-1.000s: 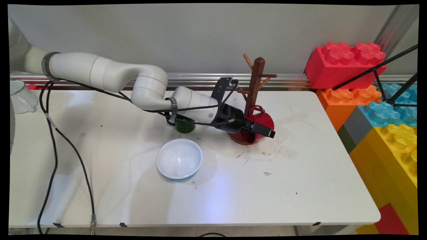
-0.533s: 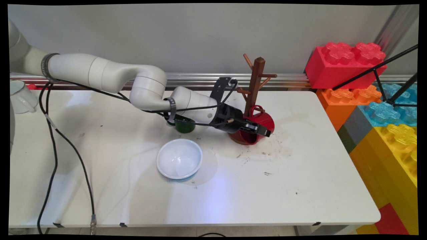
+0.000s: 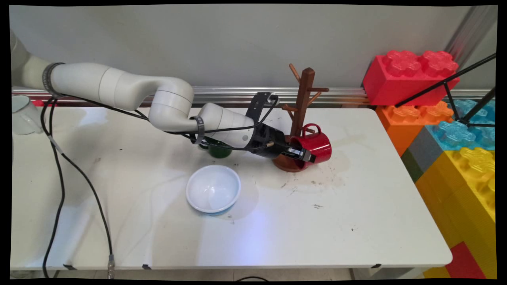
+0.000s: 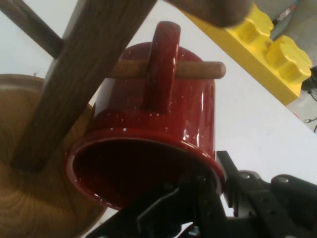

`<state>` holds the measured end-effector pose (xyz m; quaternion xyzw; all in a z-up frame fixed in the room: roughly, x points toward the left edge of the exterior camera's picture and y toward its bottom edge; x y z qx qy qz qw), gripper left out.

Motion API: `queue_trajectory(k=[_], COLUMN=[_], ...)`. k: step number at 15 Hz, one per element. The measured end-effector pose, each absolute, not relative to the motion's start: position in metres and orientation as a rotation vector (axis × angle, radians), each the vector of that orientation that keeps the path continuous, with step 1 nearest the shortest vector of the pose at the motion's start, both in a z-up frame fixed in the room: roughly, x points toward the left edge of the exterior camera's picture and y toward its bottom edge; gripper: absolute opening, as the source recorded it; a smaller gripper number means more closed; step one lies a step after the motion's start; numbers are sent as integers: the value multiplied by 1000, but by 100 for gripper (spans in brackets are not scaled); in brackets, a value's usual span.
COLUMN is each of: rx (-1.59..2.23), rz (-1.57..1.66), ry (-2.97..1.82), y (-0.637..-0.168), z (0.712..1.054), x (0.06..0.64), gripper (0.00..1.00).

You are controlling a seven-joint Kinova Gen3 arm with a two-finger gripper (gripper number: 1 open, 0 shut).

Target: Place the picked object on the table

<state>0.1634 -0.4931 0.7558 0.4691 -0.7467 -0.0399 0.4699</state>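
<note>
My gripper already holds the red mug by its rim (image 4: 214, 166) and next needs to take the mug off the mug tree (image 4: 74, 74).
A red mug (image 3: 317, 145) hangs by its handle on a low peg (image 4: 198, 70) of the brown wooden mug tree (image 3: 303, 99), mouth tilted down to the left over the tree's round base (image 3: 286, 164). My gripper (image 3: 306, 155) is at the mug's lower rim. In the hand view the red mug (image 4: 153, 129) fills the middle. My gripper (image 4: 212, 182) is closed on the rim, with one finger inside the rim and the other outside it. The tree's post (image 4: 84, 74) crosses the left of that view.
A white bowl (image 3: 213, 189) sits in front of the arm. A dark green cup (image 3: 219, 150) stands half hidden behind the wrist. A white mug (image 3: 23, 114) is at the left edge. Large toy blocks (image 3: 447, 130) are stacked past the table's right end.
The gripper has drawn back a little to the left and its fingers are closed on the red mug's rim. The red mug has swung right and now hangs from the peg.
</note>
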Motion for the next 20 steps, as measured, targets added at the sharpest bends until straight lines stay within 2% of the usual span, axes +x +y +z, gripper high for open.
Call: queue_trajectory(k=[20], rx=[1089], rz=[-215], ry=[-1761], y=[-454], z=[802], x=[144], gripper=[0])
